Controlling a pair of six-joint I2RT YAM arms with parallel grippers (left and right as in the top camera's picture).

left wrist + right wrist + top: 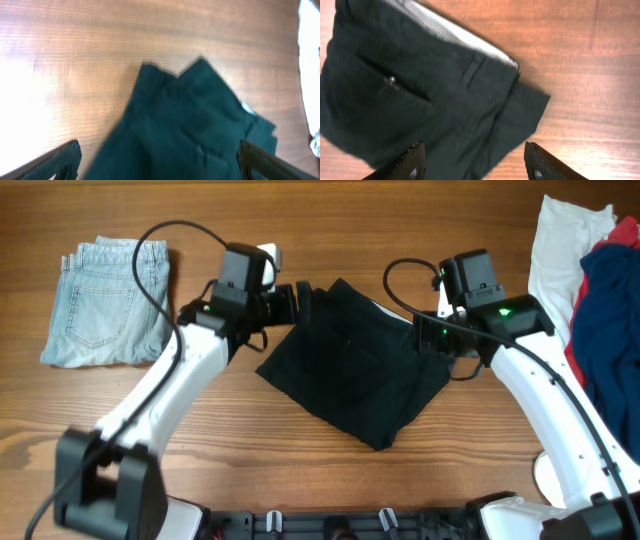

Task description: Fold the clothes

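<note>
My left gripper grabs the folded black trousers at the middle of the edge facing the light-blue denim next and lays them folded on that denim.
The black trousers point(350, 370) lie folded into a rough diamond at the table's middle. My left gripper point(300, 300) hovers at their upper-left corner. In the left wrist view its jaws stand wide apart over the dark fabric point(190, 125), with nothing gripped between the fingers point(65, 160). My right gripper point(437, 340) is at the trousers' right edge. Its own camera shows the gripper point(477, 162) open above a folded corner of the cloth point(395, 90). The pale waistband lining point(455, 32) shows along the top edge there.
Folded light-blue denim point(105, 300) lies at the left. At the right edge is a heap of white cloth point(560, 250), a navy garment point(605, 320) and a red one point(578, 365). Black cables loop above both arms.
</note>
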